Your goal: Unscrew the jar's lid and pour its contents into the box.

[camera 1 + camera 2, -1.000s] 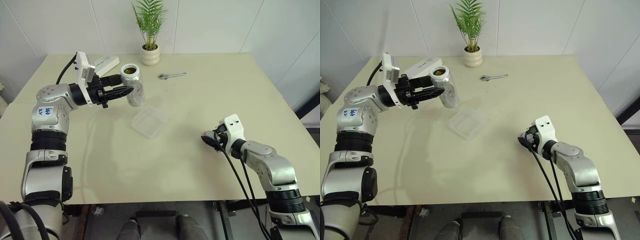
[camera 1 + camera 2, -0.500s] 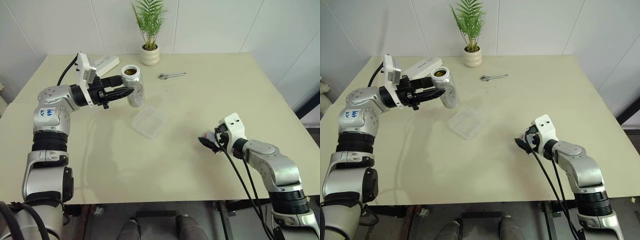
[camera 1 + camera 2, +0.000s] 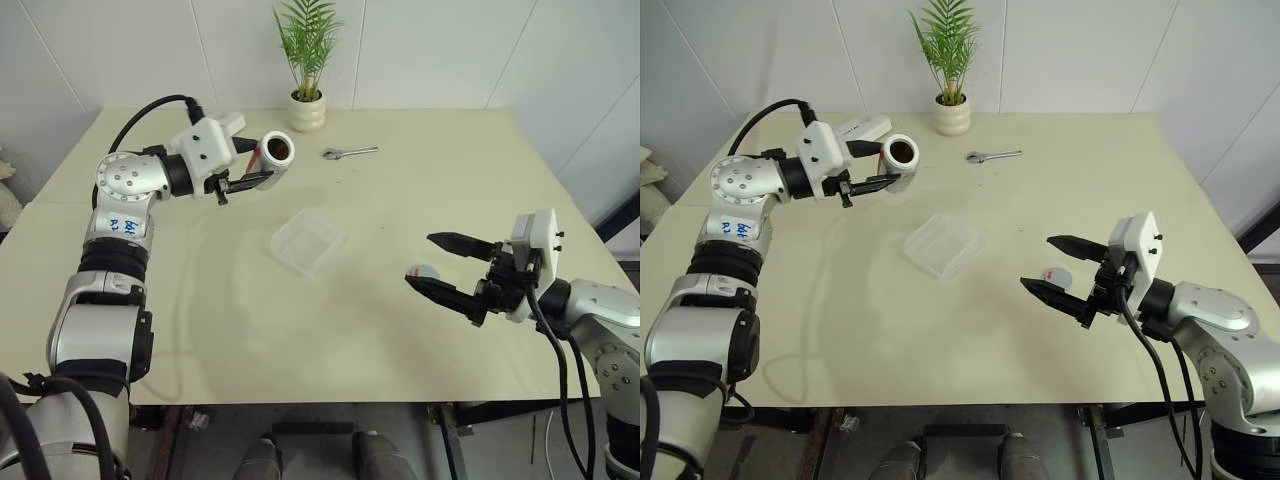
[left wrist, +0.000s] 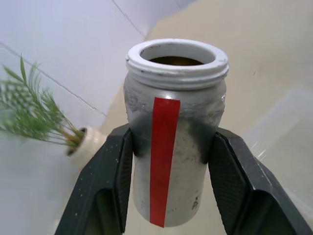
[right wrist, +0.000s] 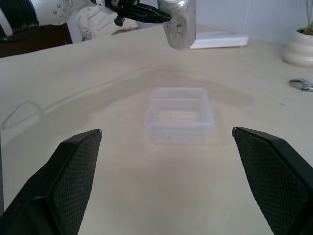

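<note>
The silvery jar is hanging above the tabletop in the left wrist view, so my left gripper needs to keep holding it. It's too early to let go: I should lower the jar about 12 cm first.
My left gripper (image 3: 256,166) is shut on the silvery jar (image 3: 275,151), which it holds in the air, tipped onto its side. The jar's open mouth faces the near side of the table. In the left wrist view both fingers (image 4: 105,191) clamp the jar (image 4: 176,127) across its red stripe, and dark brown contents (image 4: 176,60) show in the mouth. The clear box (image 3: 307,241) lies on the table below and right of the jar. The grey lid (image 3: 424,271) rests on the table between the spread fingers of my open right gripper (image 3: 419,259), which hovers above it.
A white plant pot (image 3: 307,110) stands at the table's far edge. A wrench (image 3: 350,152) lies to its right, and a white oblong case (image 3: 228,123) lies behind my left hand. My right arm is near the table's front right edge.
My left wrist has rolled, tipping the jar from upright onto its side. My right gripper has opened, left the lid on the table, and risen back towards me.
</note>
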Robot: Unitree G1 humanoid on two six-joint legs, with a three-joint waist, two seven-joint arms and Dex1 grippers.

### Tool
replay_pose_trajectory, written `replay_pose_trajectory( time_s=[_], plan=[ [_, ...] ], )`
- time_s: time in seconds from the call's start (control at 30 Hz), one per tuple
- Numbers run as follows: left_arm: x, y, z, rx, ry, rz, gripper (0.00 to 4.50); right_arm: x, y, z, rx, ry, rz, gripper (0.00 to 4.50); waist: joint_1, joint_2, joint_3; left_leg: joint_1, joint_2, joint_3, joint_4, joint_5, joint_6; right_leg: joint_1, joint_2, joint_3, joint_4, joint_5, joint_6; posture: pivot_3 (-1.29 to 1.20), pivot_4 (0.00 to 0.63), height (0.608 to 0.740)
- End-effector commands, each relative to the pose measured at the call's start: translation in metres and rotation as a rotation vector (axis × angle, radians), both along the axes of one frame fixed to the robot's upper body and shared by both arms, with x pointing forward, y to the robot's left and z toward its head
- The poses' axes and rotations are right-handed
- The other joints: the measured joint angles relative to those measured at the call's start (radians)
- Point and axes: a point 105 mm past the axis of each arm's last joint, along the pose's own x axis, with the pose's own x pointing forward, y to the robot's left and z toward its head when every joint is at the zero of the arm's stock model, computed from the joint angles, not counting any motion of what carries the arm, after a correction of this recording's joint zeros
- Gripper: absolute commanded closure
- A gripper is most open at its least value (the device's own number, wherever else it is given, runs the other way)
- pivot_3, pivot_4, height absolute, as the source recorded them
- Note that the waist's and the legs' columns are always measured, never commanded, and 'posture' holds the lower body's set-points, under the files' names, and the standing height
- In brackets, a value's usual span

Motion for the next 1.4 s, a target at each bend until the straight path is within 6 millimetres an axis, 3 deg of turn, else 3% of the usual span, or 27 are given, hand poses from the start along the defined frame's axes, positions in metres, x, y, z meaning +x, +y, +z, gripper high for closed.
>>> replay_pose_trajectory(
  time_s=[0.03,0.13,0.23,0.43,0.67,0.77,0.93,1.27,1.33,1.4],
  plan=[
    [-0.016,-0.029,0.006,0.267,-0.302,-0.132,2.6,-0.001,-0.003,0.009,-0.018,-0.059,-0.027,0.0,0.003,0.0,0.0,0.0,0.0,0.0,0.0,0.0,0.0,0.0,0.0,0.0,0.0,0.0,0.0,0.0,0.15,0.74],
    [-0.026,-0.041,-0.002,0.464,-0.461,-0.221,2.6,-0.002,-0.002,0.008,-0.019,-0.058,-0.032,0.0,0.007,0.0,0.0,-0.001,0.0,0.0,0.0,0.0,0.0,0.0,0.0,0.0,-0.001,0.0,0.0,0.0,0.15,0.74],
    [-0.031,-0.049,-0.002,0.539,-0.6,-0.277,2.6,-0.003,0.0,0.008,-0.014,-0.059,-0.04,0.0,0.007,0.0,0.0,-0.001,0.0,0.0,-0.001,0.0,0.0,0.0,0.0,0.0,-0.002,0.0,0.001,0.0,0.15,0.74],
    [-0.015,-0.049,-0.001,0.735,-0.899,-0.238,2.6,-0.003,0.001,0.008,-0.003,-0.055,-0.054,0.0,0.011,-0.001,0.0,-0.002,-0.001,0.001,0.0,0.0,0.0,0.0,0.0,0.001,-0.004,0.002,0.003,0.0,0.15,0.74],
    [0.002,-0.04,-0.041,1.078,-1.183,-0.38,2.6,0.003,0.005,0.012,0.002,-0.063,-0.049,0.0,0.01,-0.001,0.0,-0.002,0.0,0.002,-0.001,0.0,0.0,0.0,0.0,0.002,-0.006,0.002,0.004,0.0,0.15,0.74],
    [0.008,-0.039,-0.047,1.128,-1.31,-0.402,2.6,0.005,0.007,0.013,0.001,-0.064,-0.037,0.0,0.011,-0.001,0.001,-0.002,0.0,0.002,-0.001,0.0,0.0,0.0,0.0,0.001,-0.006,0.002,0.004,0.0,0.15,0.74],
    [0.012,-0.052,-0.013,1.067,-1.549,-0.263,2.6,0.008,0.009,0.014,0.006,-0.065,-0.033,0.0,0.013,-0.002,0.001,-0.003,-0.001,0.002,-0.001,0.0,0.0,-0.001,0.0,0.001,-0.006,0.002,0.005,0.0,0.15,0.74],
    [0.007,-0.054,-0.012,0.974,-1.561,-0.266,2.6,0.009,0.008,0.015,0.002,-0.068,-0.041,0.0,0.011,-0.002,0.001,-0.003,0.0,0.002,-0.002,0.0,0.0,-0.002,0.0,0.001,-0.005,0.002,0.005,0.0,0.15,0.74],
    [0.006,-0.049,-0.012,0.921,-1.482,-0.243,2.6,0.01,0.007,0.015,0.0,-0.069,-0.041,0.0,0.011,-0.002,0.001,-0.003,-0.001,0.002,-0.002,0.0,0.0,-0.001,0.0,0.001,-0.005,0.002,0.005,0.0,0.15,0.74],
    [0.009,-0.039,-0.013,0.789,-1.238,-0.157,2.6,0.009,0.006,0.016,-0.002,-0.071,-0.039,0.0,0.01,-0.002,0.001,-0.003,-0.001,0.002,-0.002,0.0,0.0,-0.001,0.0,0.001,-0.005,0.002,0.005,0.0,0.15,0.74]
  ],
)
